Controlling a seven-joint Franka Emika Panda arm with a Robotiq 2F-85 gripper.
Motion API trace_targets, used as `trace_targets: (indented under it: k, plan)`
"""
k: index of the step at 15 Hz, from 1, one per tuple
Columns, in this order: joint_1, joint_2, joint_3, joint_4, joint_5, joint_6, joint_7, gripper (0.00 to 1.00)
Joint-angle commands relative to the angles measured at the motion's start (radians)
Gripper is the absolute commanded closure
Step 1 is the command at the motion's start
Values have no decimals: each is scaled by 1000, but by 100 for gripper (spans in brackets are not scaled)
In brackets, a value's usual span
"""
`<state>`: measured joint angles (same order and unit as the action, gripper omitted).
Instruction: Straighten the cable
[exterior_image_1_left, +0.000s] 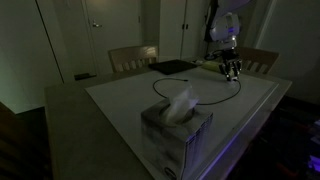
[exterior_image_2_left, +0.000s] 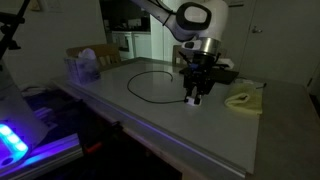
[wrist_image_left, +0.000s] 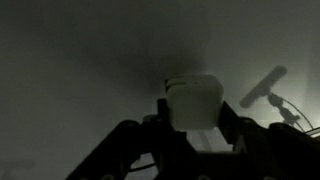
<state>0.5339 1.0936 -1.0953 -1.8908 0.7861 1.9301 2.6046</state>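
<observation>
The white plug (wrist_image_left: 192, 100) meets the table, so I should release.
The thin black cable (exterior_image_1_left: 225, 97) lies in a wide loop on the white table mat, and shows as an oval loop in both exterior views (exterior_image_2_left: 150, 97). My gripper (exterior_image_1_left: 232, 72) stands at one end of the loop, low over the mat (exterior_image_2_left: 194, 98). In the wrist view the gripper (wrist_image_left: 192, 112) is shut on a white blocky plug (wrist_image_left: 192, 100), with a finger on each side of it. A short thin stretch of cable (wrist_image_left: 288, 108) shows at the right of the wrist view.
A tissue box (exterior_image_1_left: 176, 128) stands at the mat's near edge (exterior_image_2_left: 83, 68). A flat black pad (exterior_image_1_left: 172, 67) lies at the far side. A crumpled yellowish object (exterior_image_2_left: 243, 99) lies beside the gripper. Chairs stand behind the table (exterior_image_1_left: 130, 58). The room is dark.
</observation>
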Motion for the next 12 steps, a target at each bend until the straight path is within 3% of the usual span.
trace_targets:
  k: [1,2,6,11,12]
  plan:
    - [-6,2,5,1,10,3,0,36]
    - [-5,1,4,1,10,6,0,23]
    - [18,-11,-31,5,4,-3,0,0]
    - [69,-72,-89,38,-28,-41,-38,0]
    - [27,-195,-7,40,-137,18,-12,0]
